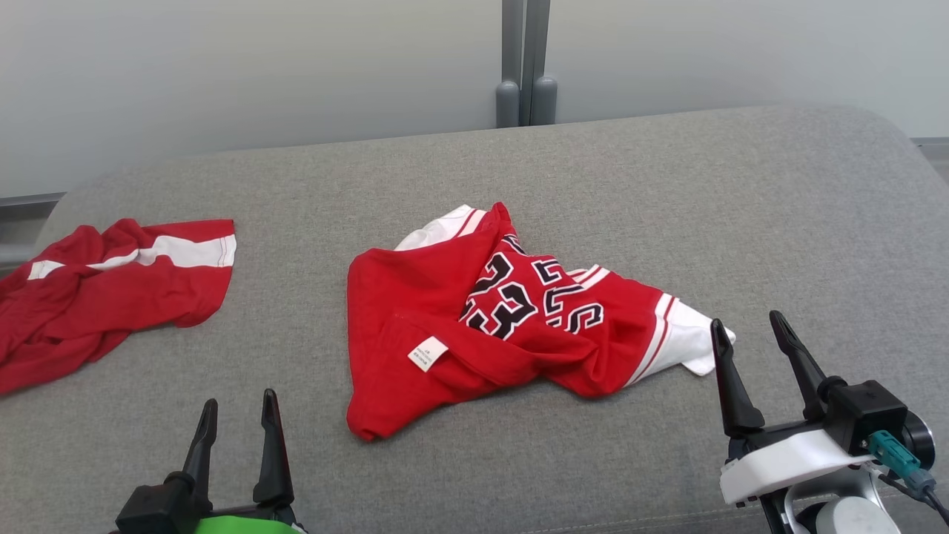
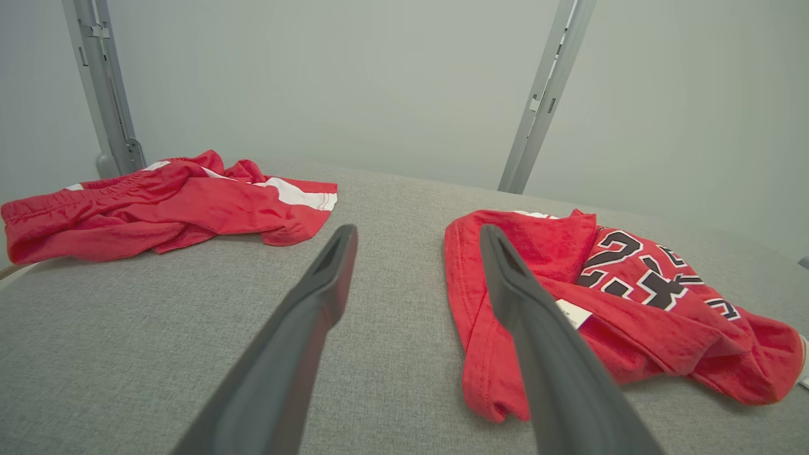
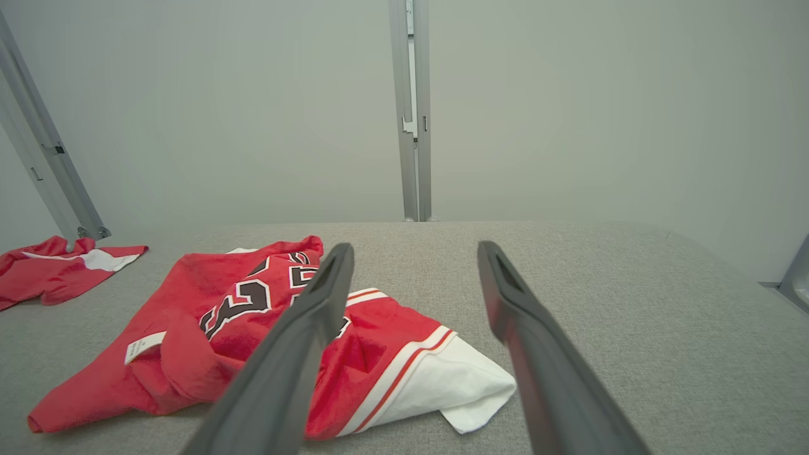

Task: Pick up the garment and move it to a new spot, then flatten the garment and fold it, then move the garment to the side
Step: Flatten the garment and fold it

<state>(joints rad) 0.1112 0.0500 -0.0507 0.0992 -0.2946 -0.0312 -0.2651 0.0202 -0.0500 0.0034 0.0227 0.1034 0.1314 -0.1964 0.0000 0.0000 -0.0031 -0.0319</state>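
Observation:
The garment's red body (image 1: 436,329) is bunched up, and its white sleeve corner (image 1: 703,345) sticks out loose, so my right gripper should pinch the garment there next.
The garment (image 1: 511,319) is a crumpled red jersey with white trim and black-and-white numbers, lying mid-cushion; it also appears in the left wrist view (image 2: 607,303) and the right wrist view (image 3: 253,335). A white tag (image 1: 428,353) shows on its near left part. My left gripper (image 1: 239,410) (image 2: 417,237) stands open at the lower left, short of the jersey's near left corner. My right gripper (image 1: 747,322) (image 3: 414,253) stands open at the lower right, just beside the jersey's white right corner. Neither gripper touches the cloth.
A second red garment with a white stripe (image 1: 104,289) lies bunched at the cushion's left edge, also seen as red cloth (image 2: 158,205). The grey cushion (image 1: 667,193) has bare room behind and right of the jersey. A grey post (image 1: 525,63) stands at the back wall.

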